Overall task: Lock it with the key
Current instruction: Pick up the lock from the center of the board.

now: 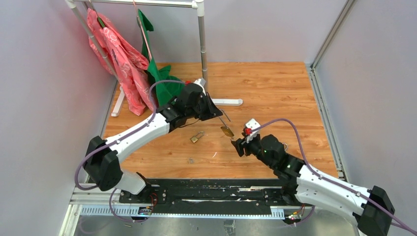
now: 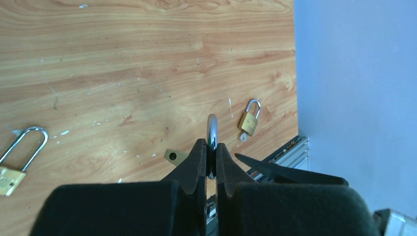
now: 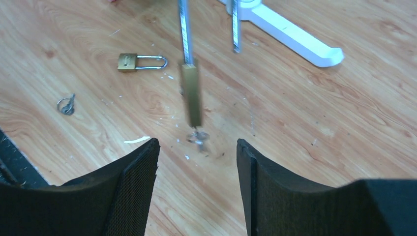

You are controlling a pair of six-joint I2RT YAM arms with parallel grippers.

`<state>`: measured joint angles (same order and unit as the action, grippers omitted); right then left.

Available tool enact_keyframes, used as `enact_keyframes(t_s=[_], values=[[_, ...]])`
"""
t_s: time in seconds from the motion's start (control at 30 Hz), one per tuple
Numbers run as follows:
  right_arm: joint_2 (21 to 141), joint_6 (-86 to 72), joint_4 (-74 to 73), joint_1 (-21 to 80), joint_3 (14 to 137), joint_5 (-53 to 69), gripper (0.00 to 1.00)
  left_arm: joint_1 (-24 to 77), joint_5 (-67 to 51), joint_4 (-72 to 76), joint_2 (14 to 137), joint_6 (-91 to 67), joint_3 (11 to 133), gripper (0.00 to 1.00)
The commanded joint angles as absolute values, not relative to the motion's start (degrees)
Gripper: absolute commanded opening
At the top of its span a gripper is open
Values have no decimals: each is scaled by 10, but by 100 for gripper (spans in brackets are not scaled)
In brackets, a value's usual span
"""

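The shackle (image 2: 212,129) is already held in the robot's left gripper, so the robot's right gripper will next grab the padlock's brass body across its flat sides from the end with the key.
My left gripper (image 2: 211,146) is shut on the chrome shackle (image 2: 212,129) of a long-shackle brass padlock (image 1: 226,131), which hangs above the wooden table (image 1: 275,98). In the right wrist view its body (image 3: 192,93) dangles edge-on. One shackle leg enters the body and the other leg (image 3: 235,27) hangs free beside it. A key on a ring (image 3: 197,136) sticks out of the body's bottom. My right gripper (image 3: 197,143) stands open just short of that key, with nothing between its fingers. From above, the right gripper (image 1: 239,146) sits just right of and below the padlock.
A small padlock (image 1: 197,137) lies on the table left of the hanging one, with loose keys (image 1: 190,160) nearer the front edge. Another long-shackle padlock (image 2: 19,157) lies on the wood. A clothes rack (image 1: 201,44) with pink and green garments (image 1: 123,59) stands at the back left.
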<state>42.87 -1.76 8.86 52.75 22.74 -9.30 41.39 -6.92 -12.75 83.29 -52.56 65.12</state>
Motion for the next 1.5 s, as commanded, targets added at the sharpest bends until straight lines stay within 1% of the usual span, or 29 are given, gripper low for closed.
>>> enact_keyframes(t_s=[0.0,0.2,0.33,0.43,0.73,0.93,1.17,1.3,1.4,1.47], values=[[382,-3,215,533,173,-134,62,416,-23,-167,786,-537,683,0],[436,39,296,533,159,-99,63,416,-19,-177,760,-540,692,0],[496,28,382,533,156,-103,66,416,-14,-180,748,-543,689,0],[556,29,441,534,164,-101,66,416,-15,-181,741,-545,688,0],[675,24,534,534,193,-61,63,416,-9,-187,723,-546,685,0],[685,13,560,534,195,-48,60,416,-9,-188,720,-547,684,0],[695,13,576,535,198,-44,49,416,-8,-189,718,-548,683,0],[704,13,579,534,202,-37,38,416,-8,-188,716,-550,682,0],[708,14,591,534,199,-36,26,416,-8,-189,716,-551,681,0],[705,16,593,534,200,-33,11,416,-7,-189,716,-551,681,0]])
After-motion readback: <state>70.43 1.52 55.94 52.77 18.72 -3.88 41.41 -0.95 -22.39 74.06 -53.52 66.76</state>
